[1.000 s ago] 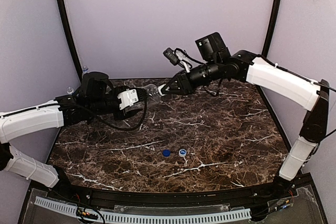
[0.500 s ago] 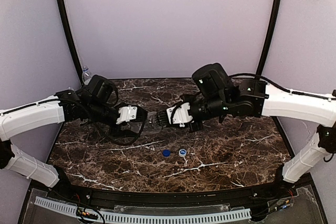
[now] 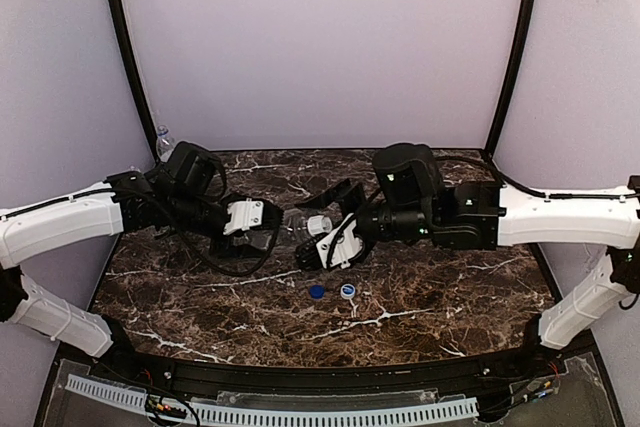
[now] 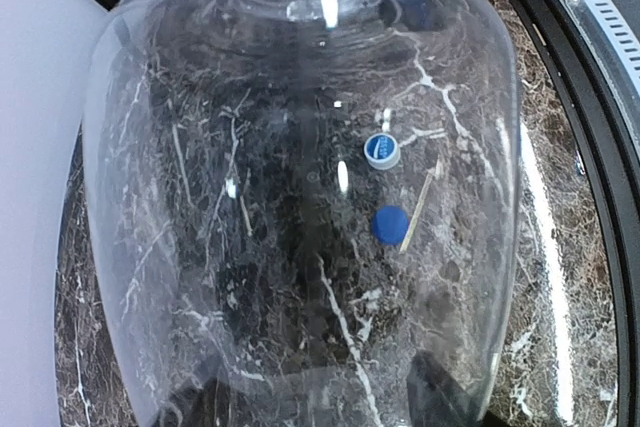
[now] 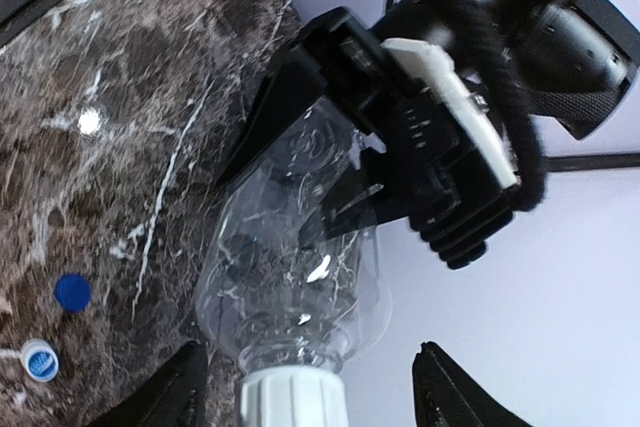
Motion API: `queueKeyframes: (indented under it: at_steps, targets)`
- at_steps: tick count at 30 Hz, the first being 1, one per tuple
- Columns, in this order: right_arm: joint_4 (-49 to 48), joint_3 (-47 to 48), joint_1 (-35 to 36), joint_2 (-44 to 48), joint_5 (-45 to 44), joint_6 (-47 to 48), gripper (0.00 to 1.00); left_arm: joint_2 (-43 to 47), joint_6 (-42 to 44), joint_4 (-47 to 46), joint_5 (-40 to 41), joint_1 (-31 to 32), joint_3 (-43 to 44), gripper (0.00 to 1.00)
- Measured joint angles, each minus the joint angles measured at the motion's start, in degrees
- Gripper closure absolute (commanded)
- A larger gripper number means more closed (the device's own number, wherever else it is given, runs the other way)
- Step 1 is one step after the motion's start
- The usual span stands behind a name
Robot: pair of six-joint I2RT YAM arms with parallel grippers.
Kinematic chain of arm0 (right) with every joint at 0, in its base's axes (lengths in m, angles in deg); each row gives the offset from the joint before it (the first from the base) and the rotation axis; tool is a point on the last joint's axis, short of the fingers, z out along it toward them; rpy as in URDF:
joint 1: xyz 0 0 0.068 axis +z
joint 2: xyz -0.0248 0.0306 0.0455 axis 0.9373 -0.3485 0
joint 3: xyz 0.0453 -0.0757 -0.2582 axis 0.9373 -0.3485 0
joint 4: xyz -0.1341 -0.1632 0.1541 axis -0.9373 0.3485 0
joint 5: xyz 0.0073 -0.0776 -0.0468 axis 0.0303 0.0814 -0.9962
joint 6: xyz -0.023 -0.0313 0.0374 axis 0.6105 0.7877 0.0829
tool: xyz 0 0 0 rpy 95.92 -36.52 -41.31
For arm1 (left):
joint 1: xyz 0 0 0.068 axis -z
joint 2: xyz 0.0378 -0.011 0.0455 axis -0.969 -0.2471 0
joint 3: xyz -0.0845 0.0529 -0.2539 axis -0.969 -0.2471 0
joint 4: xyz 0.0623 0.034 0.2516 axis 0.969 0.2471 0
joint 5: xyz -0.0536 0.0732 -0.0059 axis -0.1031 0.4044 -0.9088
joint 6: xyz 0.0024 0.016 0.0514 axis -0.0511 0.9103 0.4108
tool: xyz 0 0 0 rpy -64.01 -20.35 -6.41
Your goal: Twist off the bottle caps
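Observation:
My right gripper next takes hold of the white cap (image 5: 293, 399) by its opposite sides, in line with the bottle's neck (image 5: 300, 287), to unscrew the cap.
My left gripper (image 3: 268, 219) is shut on a clear, unlabelled bottle (image 3: 292, 225), held level above the table with its neck pointing right. The bottle (image 4: 300, 177) fills the left wrist view, with the dark fingers (image 4: 440, 399) at its base. A white cap (image 5: 293, 399) sits on the bottle's neck (image 5: 300, 287). My right gripper (image 5: 315, 387) is open, one finger (image 5: 175, 392) on each side of that cap with a gap to it. On the table lie a loose blue cap (image 3: 316, 291) and a loose white cap (image 3: 348, 291).
The neck of another clear bottle (image 3: 162, 134) shows at the back left by the wall, behind the left arm. The dark marble table (image 3: 440, 297) spreads under both arms. A black frame rail (image 3: 300, 377) runs along its near edge.
Both arms came forward and lower with the bottle between them. The right gripper, shut at the bottle's cap half a second ago, now stands open around it.

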Motion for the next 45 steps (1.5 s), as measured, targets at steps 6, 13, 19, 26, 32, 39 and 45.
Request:
queueKeyframes:
  at_steps: [6, 13, 19, 26, 32, 39, 45]
  targets:
    - [-6.6, -1.25, 0.74, 3.3, 0.96, -6.73, 0.01, 0.57, -0.17, -3.96, 1.42, 0.28, -0.37, 0.69]
    - [-4.96, 3.17, -4.2, 7.61, 10.75, -32.94, 0.01, 1.05, 1.51, -15.02, 11.41, 0.28, -4.35, 0.67]
    - [-3.19, 12.57, -16.06, 3.43, 15.63, -67.82, 0.24, 1.03, 8.2, -31.12, 22.75, 0.26, -8.92, 0.68]
    - [4.55, 20.06, -18.86, -7.1, 17.22, -91.86, 0.22, 1.07, 13.97, -40.65, 27.32, 0.28, -9.44, 0.68]
    - [9.51, 20.68, -18.86, -10.62, 20.68, -97.37, 0.43, 1.05, 15.39, -41.29, 28.37, 0.28, -9.44, 0.68]
    - [11.3, 22.56, -18.82, -11.32, 23.63, -98.82, 0.55, 1.05, 15.45, -41.35, 28.7, 0.28, -9.42, 0.68]
    - [13.16, 24.79, -18.82, -14.05, 26.73, -98.9, 0.69, 1.05, 15.47, -41.33, 29.07, 0.28, -9.42, 0.68]
